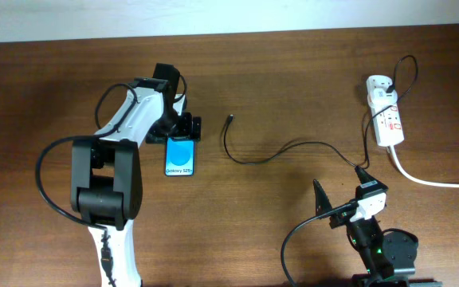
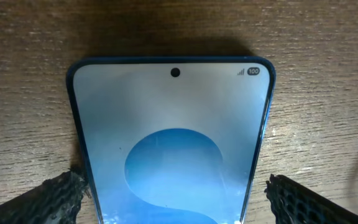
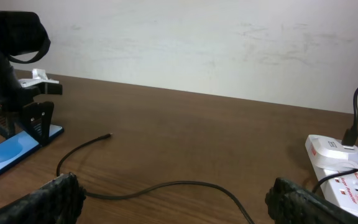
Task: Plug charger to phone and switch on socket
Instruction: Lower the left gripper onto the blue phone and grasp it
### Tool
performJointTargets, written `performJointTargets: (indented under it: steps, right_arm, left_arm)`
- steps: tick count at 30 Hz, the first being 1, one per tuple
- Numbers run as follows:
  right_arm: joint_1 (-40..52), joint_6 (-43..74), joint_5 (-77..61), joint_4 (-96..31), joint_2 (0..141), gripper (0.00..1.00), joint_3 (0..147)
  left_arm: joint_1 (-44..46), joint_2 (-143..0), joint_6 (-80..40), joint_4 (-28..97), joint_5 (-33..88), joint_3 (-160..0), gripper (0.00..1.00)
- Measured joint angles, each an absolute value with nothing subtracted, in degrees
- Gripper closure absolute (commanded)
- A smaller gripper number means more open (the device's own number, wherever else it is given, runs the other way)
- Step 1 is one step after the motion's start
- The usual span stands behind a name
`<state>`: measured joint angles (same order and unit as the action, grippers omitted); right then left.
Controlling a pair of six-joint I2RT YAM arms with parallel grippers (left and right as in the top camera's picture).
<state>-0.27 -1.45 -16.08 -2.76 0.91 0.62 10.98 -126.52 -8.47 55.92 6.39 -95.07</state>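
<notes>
My left gripper needs to move about 2 cm back toward my base and come down about 1 cm before it closes on the phone. The left wrist view shows table between one finger and the phone's edge.
The phone (image 1: 180, 157) lies flat on the wooden table, blue screen up, and it fills the left wrist view (image 2: 173, 137). My left gripper (image 1: 183, 131) is open and straddles the phone's far end (image 2: 176, 200); the left finger touches its edge and the right finger is apart. The charger cable (image 1: 293, 146) runs from the socket (image 1: 385, 112) across the table. Its plug tip (image 1: 229, 119) lies free right of the phone. My right gripper (image 1: 343, 196) is open and empty above the cable (image 3: 166, 185), near the front edge. The right wrist view also shows the phone (image 3: 11, 152) and the socket (image 3: 347, 180).
The socket's thick white cord (image 1: 429, 179) runs off the right edge. A white wall stands behind the table (image 3: 197, 43). The left arm (image 1: 106, 183) spans the table's left side.
</notes>
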Motion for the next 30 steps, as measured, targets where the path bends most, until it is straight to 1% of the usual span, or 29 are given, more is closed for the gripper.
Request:
performJointTargets:
  steps: [1,4,10,11,12,13,14,16,17,21,24,25,26,27,28,30]
  right_arm:
    - [-0.27,-1.45,-16.08,-2.76,0.91,0.02,0.62]
    - [-0.27,-1.48,-16.08,-2.76,0.91,0.02,0.62]
    - [-0.27,-1.45,-16.08,-2.76,0.91,0.02,0.62]
    - [-0.27,-1.48,-16.08,-2.76,0.91,0.02,0.62]
    - [-0.27,-1.5,-16.08,-2.76,0.91,0.02,0.62]
    - [-0.27,-1.48,-16.08,-2.76,0.91,0.02,0.62]
    - [-0.27,-1.5,-16.08,-2.76,0.91,0.01,0.62]
    - [-0.27,-1.48,-16.08,-2.76,0.91,0.02,0.62]
    - [-0.27,-1.48,-16.08,-2.76,0.91,0.02,0.62]
    - [-0.27,-1.48,-16.08,-2.76,0.91,0.02,0.62]
    - [-0.27,-1.48,-16.05,-2.76,0.91,0.02,0.62]
    - [-0.27,-1.48,-16.08,-2.76,0.91,0.02,0.62]
    - [-0.27,-1.45,-16.05,-2.76,0.91,0.02,0.62]
    - [-0.27,-1.48,-16.08,-2.79,0.91,0.02,0.62]
    - [-0.27,-1.48,-16.08,-2.76,0.91,0.02,0.62]
    - [-0.27,-1.41,-16.08,-2.76,0.91,0.02,0.62]
  left_arm:
    - [11.22,-126.26,-8.64,55.53,5.96,-94.61,0.0]
    - [12.34,-125.56,-8.69,55.31,4.25,-93.19,0.04]
    - [13.89,-124.99,-10.81,55.86,2.09,-91.77,0.01]
    - [14.11,-124.62,-11.0,55.64,1.89,-91.09,0.04]
    - [14.31,-124.38,-11.09,55.59,1.61,-90.67,0.11]
    - [14.35,-124.31,-11.35,55.46,1.23,-90.48,0.21]
    - [14.35,-124.31,-11.66,55.24,0.95,-90.41,0.24]
    - [14.35,-124.22,-11.86,55.02,0.75,-90.26,0.25]
    - [14.35,-124.18,-11.88,54.96,0.75,-90.21,0.28]
    - [14.35,-124.11,-12.05,54.68,0.67,-90.15,0.28]
    - [14.35,-125.71,-12.08,57.67,1.5,-93.58,0.27]
    - [14.35,-126.28,-12.08,59.02,1.74,-95.22,0.32]
    - [14.35,-127.31,-12.08,61.3,2.39,-100.29,0.37]
    - [14.35,-127.31,-12.08,62.37,2.61,-102.74,0.45]
    - [14.35,-127.33,-12.05,64.97,2.79,-108.14,0.63]
    - [14.35,-127.31,-12.05,66.61,2.9,-112.51,0.86]
